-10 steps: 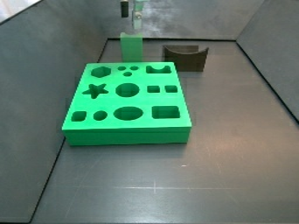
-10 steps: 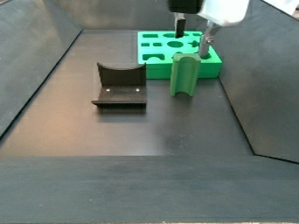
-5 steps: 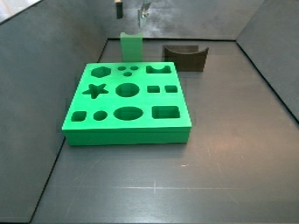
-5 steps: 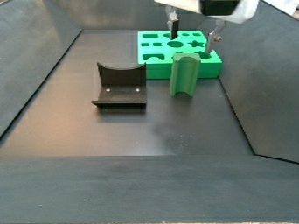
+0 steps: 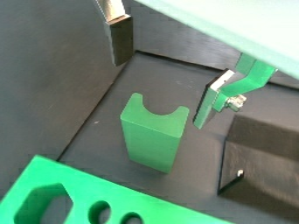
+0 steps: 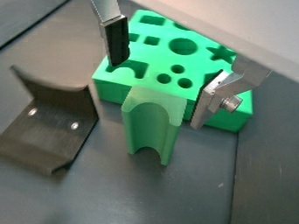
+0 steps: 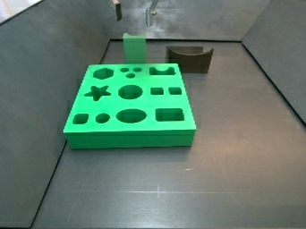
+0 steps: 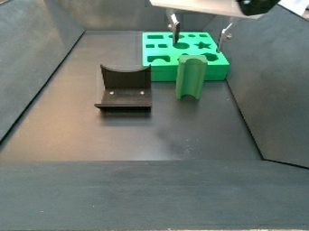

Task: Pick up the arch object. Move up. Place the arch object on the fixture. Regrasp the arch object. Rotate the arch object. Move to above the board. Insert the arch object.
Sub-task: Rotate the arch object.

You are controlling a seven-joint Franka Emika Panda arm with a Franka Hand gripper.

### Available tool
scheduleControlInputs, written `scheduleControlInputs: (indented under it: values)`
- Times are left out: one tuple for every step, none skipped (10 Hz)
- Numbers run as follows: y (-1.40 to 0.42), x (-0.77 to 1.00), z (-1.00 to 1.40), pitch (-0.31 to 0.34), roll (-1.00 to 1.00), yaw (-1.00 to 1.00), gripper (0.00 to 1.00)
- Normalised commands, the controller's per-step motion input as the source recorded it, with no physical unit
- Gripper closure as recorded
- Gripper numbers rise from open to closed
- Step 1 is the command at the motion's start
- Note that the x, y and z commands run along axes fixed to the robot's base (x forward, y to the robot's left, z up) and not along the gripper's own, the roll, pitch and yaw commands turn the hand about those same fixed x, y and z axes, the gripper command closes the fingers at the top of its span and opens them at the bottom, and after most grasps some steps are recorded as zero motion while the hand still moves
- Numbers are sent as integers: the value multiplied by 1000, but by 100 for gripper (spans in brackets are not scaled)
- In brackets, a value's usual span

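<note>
My gripper grabs the arch object by its notched upper part next, to rotate and insert the arch object into the board (image 7: pixel 129 103).
The arch object (image 7: pixel 134 46) stands upright on the floor behind the board (image 7: pixel 129 103), its curved notch showing in both wrist views (image 5: pixel 155 133) (image 6: pixel 152 127). My gripper (image 7: pixel 134 16) hangs open well above it, with nothing between the fingers (image 5: pixel 121 39). In a side view the gripper (image 8: pixel 201 32) is at the top edge, above the arch object (image 8: pixel 191 78). The fixture (image 7: pixel 191 58) sits on the floor beside the arch object, apart from it, its U-shaped dip facing up (image 8: pixel 123 87).
Grey walls enclose the floor on three sides. The board (image 8: pixel 183 52) lies close to the arch object, with many shaped cutouts (image 6: pixel 176 61). The fixture (image 6: pixel 47 127) is on the arch object's other side.
The gripper has stayed at the same height and its fingers have stayed wide open. The arch object, fixture and board have not moved.
</note>
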Motion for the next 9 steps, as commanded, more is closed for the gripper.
scheduleControlInputs:
  values:
    - [-1, 21, -13, 31, 5, 1000, 0]
    - [-1, 21, -13, 36, 6, 1000, 0]
    - [-1, 22, -12, 47, 8, 1000, 0]
    - [-1, 22, -11, 49, 8, 891, 0]
    - [-1, 23, -9, 48, 8, 481, 0]
    - [-1, 23, -8, 47, 8, 297, 0]
    - [0, 0, -1000, 47, 8, 163, 0]
    - [1, 5, -1000, 39, 9, 124, 0]
    - [3, 30, -1000, -2, 13, 82, 0]
